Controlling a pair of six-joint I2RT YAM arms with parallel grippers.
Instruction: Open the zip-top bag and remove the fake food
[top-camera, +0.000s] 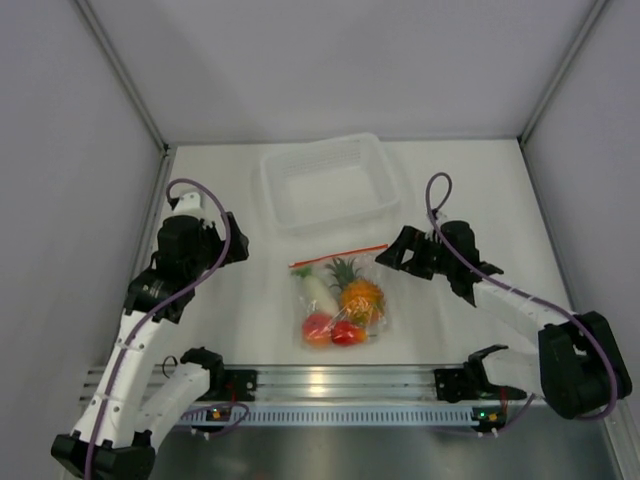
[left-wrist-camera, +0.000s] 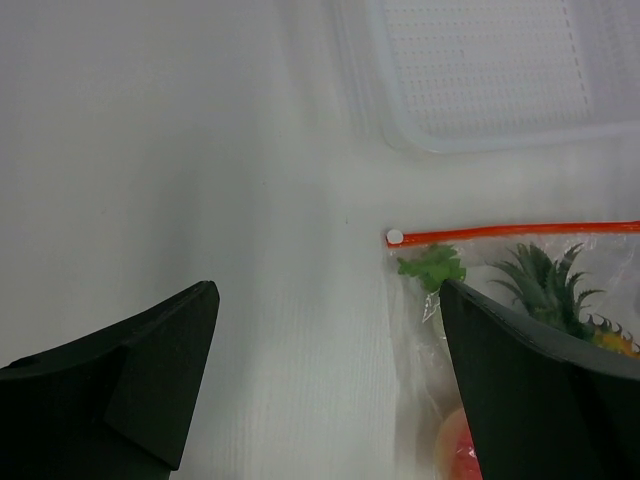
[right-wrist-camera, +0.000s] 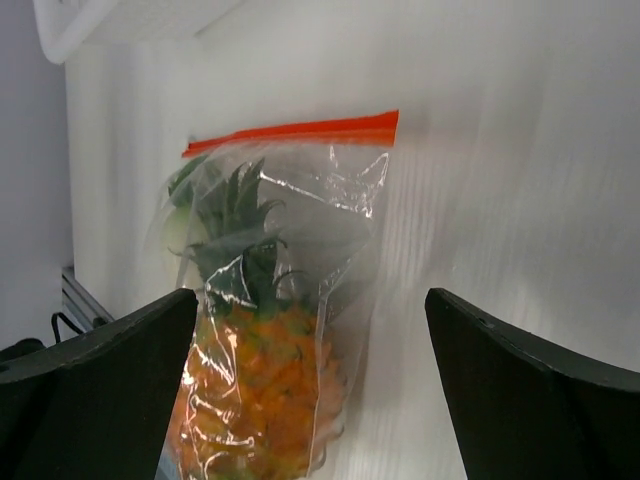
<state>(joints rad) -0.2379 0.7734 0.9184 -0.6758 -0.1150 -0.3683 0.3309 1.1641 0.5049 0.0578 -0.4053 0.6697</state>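
Note:
My right gripper is to grab the bag's pineapple-side corner (top-camera: 383, 249) (right-wrist-camera: 382, 139) beside the zip, so the zip's white end stays free for opening.
The zip-top bag (top-camera: 340, 300) lies flat and zipped at the table's middle, its red-orange zip strip (top-camera: 338, 256) on the far edge. Inside it is the fake food: an orange pineapple (top-camera: 361, 293), a white vegetable (top-camera: 317, 289), a peach-coloured fruit (top-camera: 317, 327) and a small red fruit (top-camera: 348, 334). My left gripper (top-camera: 238, 247) hovers open to the left of the bag (left-wrist-camera: 500, 270), off the strip's (left-wrist-camera: 510, 232) white end. My right gripper (top-camera: 391, 250) is open just right of the bag, by the pineapple (right-wrist-camera: 265, 390). Neither gripper holds anything.
A rigid clear tray (top-camera: 325, 185) stands behind the bag, close to the zip strip. A metal rail (top-camera: 330, 385) runs along the near edge between the arm bases. Grey walls close in on the left, right and back.

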